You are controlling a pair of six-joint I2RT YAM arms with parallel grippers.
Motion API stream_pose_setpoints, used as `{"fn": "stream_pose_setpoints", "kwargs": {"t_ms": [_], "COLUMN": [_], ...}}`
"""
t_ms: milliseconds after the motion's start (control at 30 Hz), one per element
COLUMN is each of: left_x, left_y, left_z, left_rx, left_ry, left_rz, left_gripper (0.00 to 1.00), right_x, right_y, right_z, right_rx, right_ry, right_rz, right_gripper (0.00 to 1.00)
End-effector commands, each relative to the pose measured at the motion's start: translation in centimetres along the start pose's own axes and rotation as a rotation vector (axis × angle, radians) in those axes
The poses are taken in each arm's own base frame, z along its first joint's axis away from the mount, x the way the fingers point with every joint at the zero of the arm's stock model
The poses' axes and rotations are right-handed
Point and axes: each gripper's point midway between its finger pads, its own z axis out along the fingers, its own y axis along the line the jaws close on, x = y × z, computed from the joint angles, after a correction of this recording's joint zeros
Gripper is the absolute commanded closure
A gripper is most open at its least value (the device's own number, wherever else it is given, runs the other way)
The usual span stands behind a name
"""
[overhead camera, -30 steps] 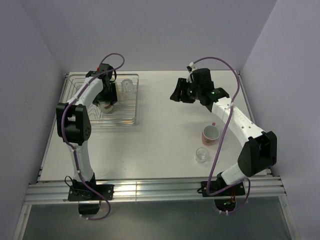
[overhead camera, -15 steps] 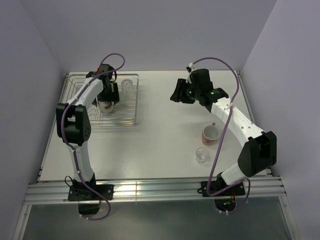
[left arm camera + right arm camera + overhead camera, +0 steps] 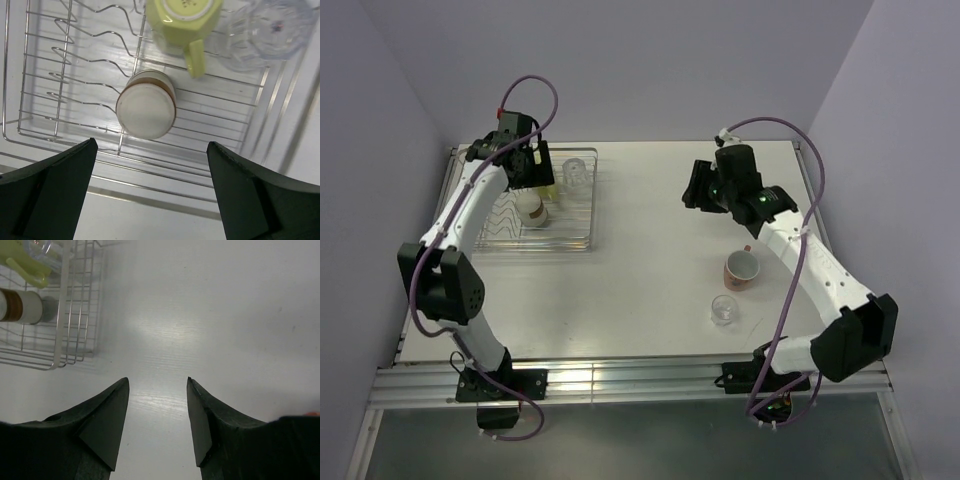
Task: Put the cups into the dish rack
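The salmon-pink mug's base should stay free for my left gripper, so my right gripper should grab the mug by its rim beside the handle (image 3: 728, 262).
The wire dish rack (image 3: 490, 235) sits at the back left. In it are the brown cup (image 3: 532, 208), upside down, the pale yellow mug (image 3: 184, 20) and a clear tumbler (image 3: 575, 170). My left gripper (image 3: 525, 165) is open and empty, above the rack's back part. In the left wrist view (image 3: 152, 146) the brown cup (image 3: 146, 104) stands free beyond the fingertips. The salmon-pink mug (image 3: 741, 267) and the second clear tumbler (image 3: 723, 309) stand on the table at the right. My right gripper (image 3: 698, 187) is open and empty over bare table (image 3: 157, 382), behind the pink mug.
The white table is walled at the left, back and right. The right wrist view shows the rack's corner (image 3: 62, 330) with the brown cup (image 3: 20, 306) and yellow mug (image 3: 17, 262) far to its left.
My left gripper has lifted up and back off the brown cup, which stays standing in the rack. My right arm has swung a little to the right.
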Motion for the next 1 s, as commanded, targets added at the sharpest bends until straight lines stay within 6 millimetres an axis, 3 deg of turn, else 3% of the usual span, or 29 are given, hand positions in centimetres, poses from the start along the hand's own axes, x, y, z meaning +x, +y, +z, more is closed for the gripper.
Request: {"fn": "stream_pose_setpoints", "kwargs": {"t_ms": [0, 67, 100, 200, 300, 600, 967], "left_x": [-2.4, -1.9, -2.7, -2.3, -2.2, -2.0, -1.5], "left_y": [-1.7, -3.0, -3.4, -5.0, -5.7, -5.3, -5.5], "left_z": [-4.6, -5.9, -7.5, -9.8, -11.1, -12.7, -12.7], "left_rx": [0.128, 0.192, 0.231, 0.332, 0.388, 0.413, 0.427], "left_ry": [-0.144, -0.16, -0.21, -0.241, -0.267, -0.3, -0.298], "left_rz": [-0.055, -0.062, -0.076, -0.081, -0.077, -0.072, -0.062], "left_gripper": [0.01, 0.01, 0.01, 0.01, 0.01, 0.01, 0.01], "right_x": [0.5, 0.9, 1.8, 3.5, 5.5, 9.4, 11.0], "right_y": [-2.7, -3.7, -4.5, -6.2, -7.4, -9.6, -11.1], "right_z": [-2.0, -2.8, -3.1, -3.7, -3.8, -4.0, -3.5], "right_rx": [0.126, 0.171, 0.2, 0.258, 0.286, 0.337, 0.383], "right_ry": [-0.033, -0.042, -0.025, -0.011, 0.013, 0.077, 0.114], "right_rz": [-0.008, -0.004, 0.0, 0.014, 0.031, 0.057, 0.083], "right_gripper": [0.42, 0.4, 0.4, 0.38, 0.37, 0.36, 0.36]}}
